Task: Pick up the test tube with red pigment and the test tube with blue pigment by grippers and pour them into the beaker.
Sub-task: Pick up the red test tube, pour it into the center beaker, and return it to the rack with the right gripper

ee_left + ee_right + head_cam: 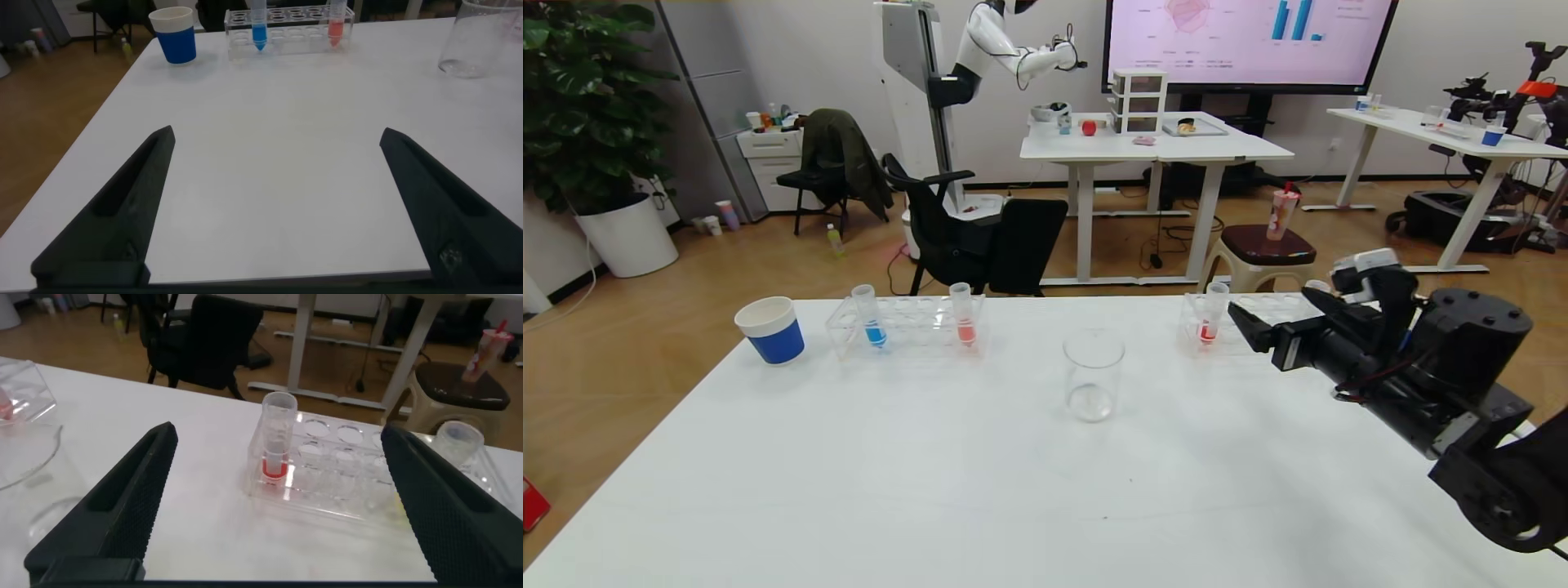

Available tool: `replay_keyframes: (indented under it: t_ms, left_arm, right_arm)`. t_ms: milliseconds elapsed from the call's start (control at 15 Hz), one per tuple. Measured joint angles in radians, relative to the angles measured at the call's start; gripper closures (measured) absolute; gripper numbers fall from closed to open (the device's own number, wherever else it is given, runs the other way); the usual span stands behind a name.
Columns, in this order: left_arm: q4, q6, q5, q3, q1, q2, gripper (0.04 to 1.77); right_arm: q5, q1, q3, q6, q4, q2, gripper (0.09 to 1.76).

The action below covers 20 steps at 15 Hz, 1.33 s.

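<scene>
The robot needs to pour the red pigment into the beaker (1093,374), so its right gripper needs to grab the red test tube next by its upper body below the tube's rim (1214,304).
The red test tube (1210,320) stands in a clear rack (1270,309) at the far right of the table. My right gripper (1270,304) is open just in front of it; in the right wrist view the tube (276,449) stands between and beyond the open fingers (131,498). The blue test tube (870,317) stands in a second rack (915,322) at the far left. The empty beaker (1093,374) stands mid-table. My left gripper (278,135) is open and empty over bare table, out of the head view; from there the blue tube (259,28) and beaker (478,41) are far ahead.
A paler salmon tube (964,317) shares the left rack. A blue paper cup (770,330) stands left of that rack. Another clear tube rim (458,441) shows at the right rack's far end, partly hidden by my right arm. Chairs and tables stand beyond the table's far edge.
</scene>
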Motion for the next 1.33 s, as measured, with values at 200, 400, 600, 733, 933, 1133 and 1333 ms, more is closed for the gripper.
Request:
replay_keyframes:
  t_ms: [200, 400, 600, 733, 933, 1133, 1333]
  left_arm:
    - [0.000, -0.001, 0.000, 0.000, 0.000, 0.000, 0.06]
    - [0.000, 0.000, 0.000, 0.000, 0.000, 0.000, 0.06]
    - [0.000, 0.000, 0.000, 0.000, 0.000, 0.000, 0.06]
    - [0.000, 0.000, 0.000, 0.000, 0.000, 0.000, 0.06]
    - [0.000, 0.000, 0.000, 0.000, 0.000, 0.000, 0.06]
    - [0.000, 0.000, 0.000, 0.000, 0.000, 0.000, 0.06]
    - [0.000, 0.000, 0.000, 0.000, 0.000, 0.000, 0.06]
  right_arm:
    - [-0.028, 0.003, -0.024, 0.000, -0.104, 0.139, 0.11]
    - [-0.051, 0.008, -0.092, 0.000, -0.137, 0.241, 0.11]
    - [-0.061, 0.009, -0.194, -0.001, -0.136, 0.317, 0.11]
    - [-0.064, 0.008, -0.280, -0.003, -0.131, 0.369, 0.11]
    - [-0.068, 0.001, -0.411, -0.003, -0.129, 0.448, 0.11]
    - [-0.067, -0.004, -0.495, -0.005, -0.109, 0.499, 0.11]
    - [-0.067, -0.008, -0.534, -0.004, -0.084, 0.521, 0.11]
